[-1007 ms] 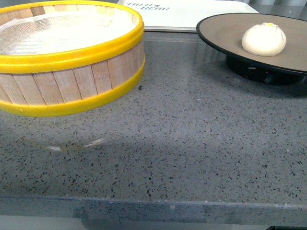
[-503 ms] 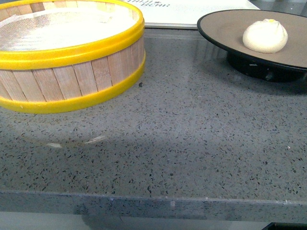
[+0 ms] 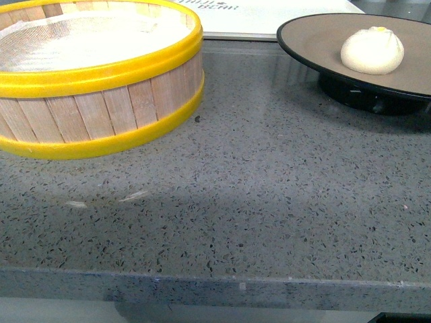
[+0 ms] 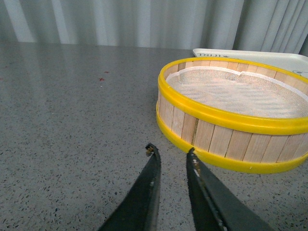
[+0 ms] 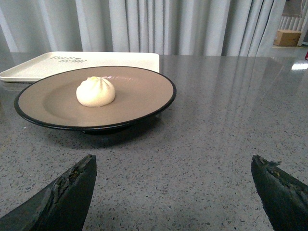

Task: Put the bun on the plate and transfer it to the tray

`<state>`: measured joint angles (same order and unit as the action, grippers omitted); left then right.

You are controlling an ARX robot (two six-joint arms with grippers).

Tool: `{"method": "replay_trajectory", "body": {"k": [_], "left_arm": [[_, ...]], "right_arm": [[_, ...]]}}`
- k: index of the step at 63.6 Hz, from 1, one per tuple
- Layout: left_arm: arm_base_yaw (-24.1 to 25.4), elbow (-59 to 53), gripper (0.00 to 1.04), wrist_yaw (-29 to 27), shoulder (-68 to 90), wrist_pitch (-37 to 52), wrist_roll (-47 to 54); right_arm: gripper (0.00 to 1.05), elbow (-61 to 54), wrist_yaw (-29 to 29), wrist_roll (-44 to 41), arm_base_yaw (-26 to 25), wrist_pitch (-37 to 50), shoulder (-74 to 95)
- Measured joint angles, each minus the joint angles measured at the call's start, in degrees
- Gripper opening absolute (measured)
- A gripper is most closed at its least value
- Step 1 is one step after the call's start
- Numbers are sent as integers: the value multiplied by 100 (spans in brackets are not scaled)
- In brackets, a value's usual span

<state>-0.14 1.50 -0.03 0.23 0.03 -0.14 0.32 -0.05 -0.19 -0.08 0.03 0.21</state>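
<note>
I should next transfer the bun to the white tray (image 5: 110,58), so my right gripper should pick up the tan plate by its black rim (image 5: 168,98).
The white pleated bun (image 3: 372,50) lies on the tan plate (image 3: 316,40) with a black rim, at the back right of the counter. It also shows in the right wrist view, bun (image 5: 96,91) on plate (image 5: 144,91). The white tray (image 3: 269,17) lies flat behind the plate, also in the right wrist view (image 5: 43,65). My right gripper (image 5: 173,161) is open and empty, low over the counter, a short way from the plate. My left gripper (image 4: 171,150) is shut and empty, next to the steamer basket. Only a small part of my right gripper shows in the front view.
A wooden steamer basket (image 3: 101,81) with yellow rims and a white cloth liner stands at the back left; it shows in the left wrist view (image 4: 231,120). The grey speckled counter (image 3: 256,202) has its front edge near the camera. Curtains hang behind.
Between one second and half a second ago the front view shifted a little, so basket and plate sit slightly higher in frame. Since then nothing has visibly changed.
</note>
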Motion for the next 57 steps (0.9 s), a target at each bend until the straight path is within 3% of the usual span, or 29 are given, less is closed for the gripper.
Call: {"method": "replay_trajectory", "body": {"k": [18, 20, 25, 31, 45, 50, 57], "left_arm": [[0, 0, 71, 2, -2, 0, 0], [0, 0, 77, 2, -2, 0, 0], [0, 0, 89, -7, -2, 0, 0], [0, 0, 100, 0, -2, 0, 2], [0, 0, 98, -2, -2, 0, 0], [0, 0, 98, 0, -2, 0, 2], [0, 0, 98, 0, -2, 0, 0]], "right_arm": [[96, 0, 37, -24, 7, 2, 2], [96, 0, 256, -149, 90, 57, 39], [96, 0, 1666, -940, 476, 754, 457], [96, 2, 1880, -1646, 483, 1451, 984], [96, 319, 778, -1770, -387, 2850, 2398], [96, 719, 173, -1333, -977, 3237, 3189], [96, 1591, -717, -221, -1727, 3073, 4382]]}}
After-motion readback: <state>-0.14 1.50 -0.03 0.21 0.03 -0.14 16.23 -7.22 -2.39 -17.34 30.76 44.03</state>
